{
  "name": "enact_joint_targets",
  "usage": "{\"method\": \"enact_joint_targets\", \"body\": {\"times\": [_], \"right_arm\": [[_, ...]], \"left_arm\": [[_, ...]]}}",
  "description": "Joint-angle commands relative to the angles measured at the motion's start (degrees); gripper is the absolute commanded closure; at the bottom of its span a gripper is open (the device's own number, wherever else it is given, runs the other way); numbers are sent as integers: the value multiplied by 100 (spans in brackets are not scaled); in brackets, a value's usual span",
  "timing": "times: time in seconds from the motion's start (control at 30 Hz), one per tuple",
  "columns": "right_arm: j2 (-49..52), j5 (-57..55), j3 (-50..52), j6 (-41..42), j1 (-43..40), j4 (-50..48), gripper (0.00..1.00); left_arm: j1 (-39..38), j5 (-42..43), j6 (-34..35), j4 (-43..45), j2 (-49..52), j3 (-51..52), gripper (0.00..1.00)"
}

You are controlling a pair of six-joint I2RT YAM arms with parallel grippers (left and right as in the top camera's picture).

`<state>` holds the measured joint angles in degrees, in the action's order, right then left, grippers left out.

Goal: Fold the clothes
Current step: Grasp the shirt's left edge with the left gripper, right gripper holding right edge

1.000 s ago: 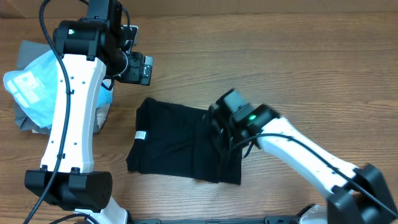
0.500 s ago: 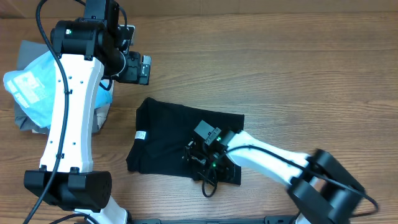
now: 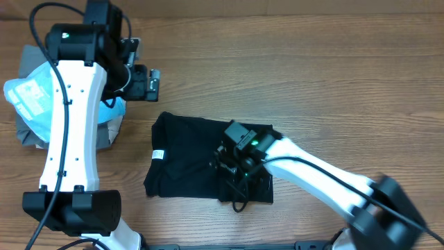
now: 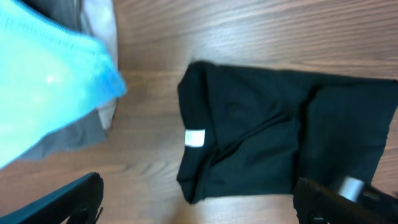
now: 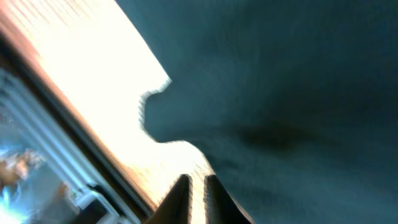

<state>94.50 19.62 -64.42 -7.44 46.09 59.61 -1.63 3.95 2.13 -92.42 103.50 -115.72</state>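
Note:
My left gripper takes hold of the white-tag end of the T-shirt near its middle next, to fold that end across the rest of the black T-shirt [image 3: 187, 160].
The black T-shirt [image 3: 187, 160] lies folded in a rough rectangle at the table's middle, with its white tag [image 3: 158, 153] at the left edge. It also shows in the left wrist view [image 4: 280, 130] with the tag [image 4: 195, 138]. My left gripper [image 3: 147, 82] hangs open and empty above the table, beyond the shirt's far left corner; its fingers [image 4: 199, 205] are spread wide. My right gripper [image 3: 234, 169] is low over the shirt's right part. Its fingers [image 5: 196, 186] are nearly together with no fabric between them. Black fabric [image 5: 292, 93] fills much of the right wrist view, with bare table and the table's edge at the left.
A light blue garment with white print [image 3: 31, 97] lies on grey folded garments [image 3: 28, 135] at the far left, also in the left wrist view [image 4: 43, 74]. Bare wooden table [image 3: 333, 76] spreads to the right and back.
My right arm has swept from the shirt's right edge in over the shirt, first toward the front edge, then back a little. My left arm has drawn slightly left.

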Motion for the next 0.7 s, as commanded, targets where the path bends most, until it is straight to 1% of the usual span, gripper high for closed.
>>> {"method": "enact_joint_targets", "body": {"times": [0.0,0.03,0.07,0.1,0.13,0.2,0.37,0.4,0.5,0.57,0.67], "right_arm": [[-879,-136,-365,415,-114,-140,62],[-1071,-337,-369,769,-186,-223,51],[-1263,-621,-369,1200,-304,-282,43],[-1403,-846,-369,1530,-428,-295,36],[-1519,-1010,-369,1779,-581,-291,33],[-1683,-1060,-369,2009,-949,-260,32],[-1744,-780,-369,2081,-1722,-83,32],[-1744,-748,-369,2079,-1823,-44,32],[-1744,-754,-369,2070,-2002,31,33],[-1744,-754,-369,2052,-2017,33,33],[-1744,-756,-369,2037,-2017,20,33]], "left_arm": [[173,302,129,-81,26,330,0],[205,365,133,-79,26,479,0],[229,413,133,-48,26,660,0],[247,483,133,22,26,872,0],[260,549,131,111,26,1102,0],[284,581,131,389,26,1665,0],[485,717,81,1370,26,3051,0],[553,824,-39,1620,26,3316,0],[813,1484,-809,2382,26,4146,0],[988,1768,-933,2835,26,4658,0],[1067,2208,-1119,3289,26,5143,0]]}}
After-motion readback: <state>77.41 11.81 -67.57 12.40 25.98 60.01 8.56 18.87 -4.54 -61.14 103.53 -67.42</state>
